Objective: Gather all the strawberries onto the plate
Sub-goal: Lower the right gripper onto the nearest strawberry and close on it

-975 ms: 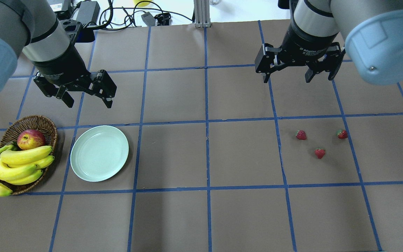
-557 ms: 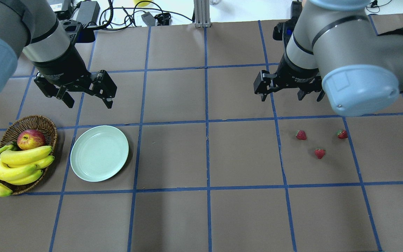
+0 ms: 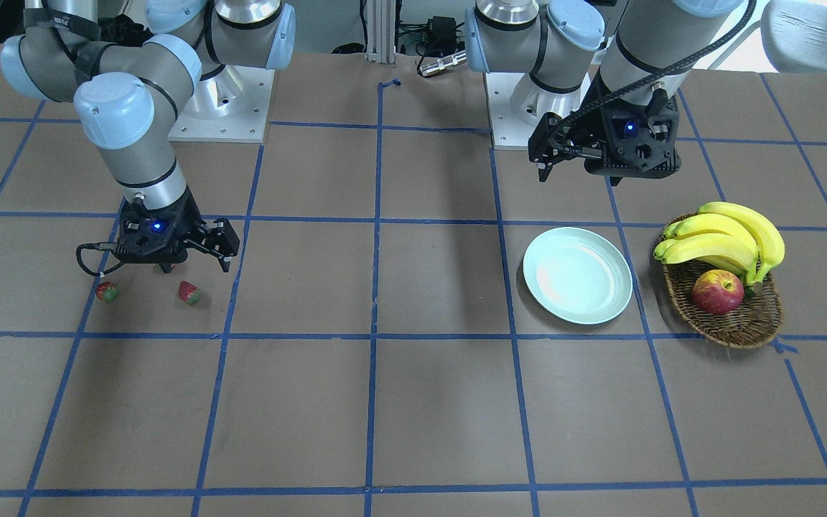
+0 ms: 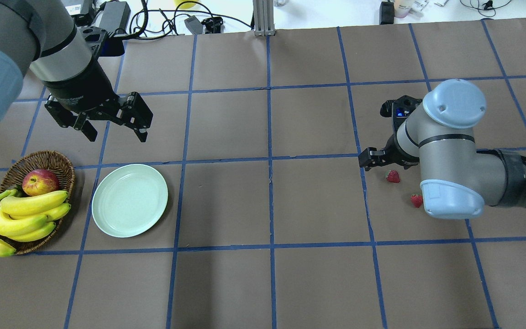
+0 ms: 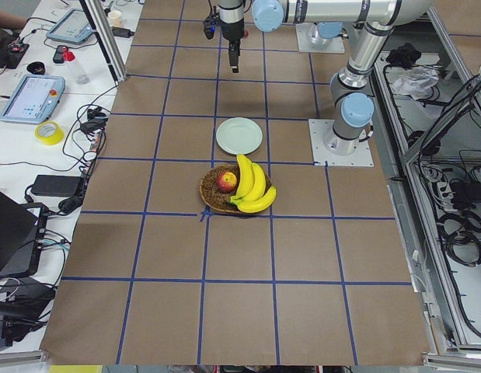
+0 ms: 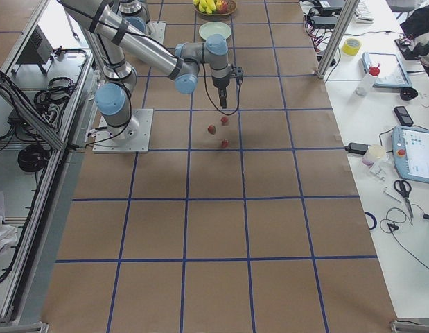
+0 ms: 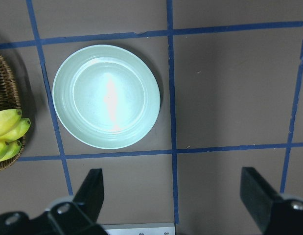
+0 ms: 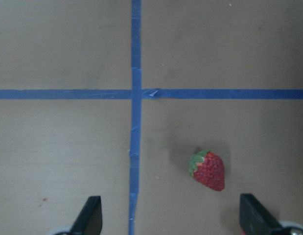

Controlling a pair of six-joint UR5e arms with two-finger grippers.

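Note:
Next, my right gripper grabs the small red strawberry by its plump red body [image 3: 189, 294] to gather the strawberries into the plate [image 3: 576, 274].
Three small red strawberries lie on the brown table on my right side. Two show in the overhead view, one [image 4: 392, 176] just below my right gripper [image 4: 388, 161] and one [image 4: 415, 200] half under my right elbow. The third is hidden there. The exterior right view shows all three [image 6: 224, 120]. My right gripper [image 8: 172, 220] is open and hovers low, with one strawberry [image 8: 207, 170] just ahead of its right finger [image 8: 254, 215]. The mint-green plate [image 4: 129, 200] is bare. My left gripper [image 4: 116, 130] is open and empty, above the table beyond the plate [image 7: 106, 96].
A brown wicker basket [image 4: 57, 160] with bananas [image 4: 25, 214] and a red apple [image 4: 40, 181] stands left of the plate, close to it. Blue tape lines grid the table. Cables and power bricks [image 4: 112, 16] lie past the far edge.
My right arm has swung toward me and down, bringing its open gripper from the far side to just over the strawberries. Its elbow now hides one berry. The left arm has not moved.

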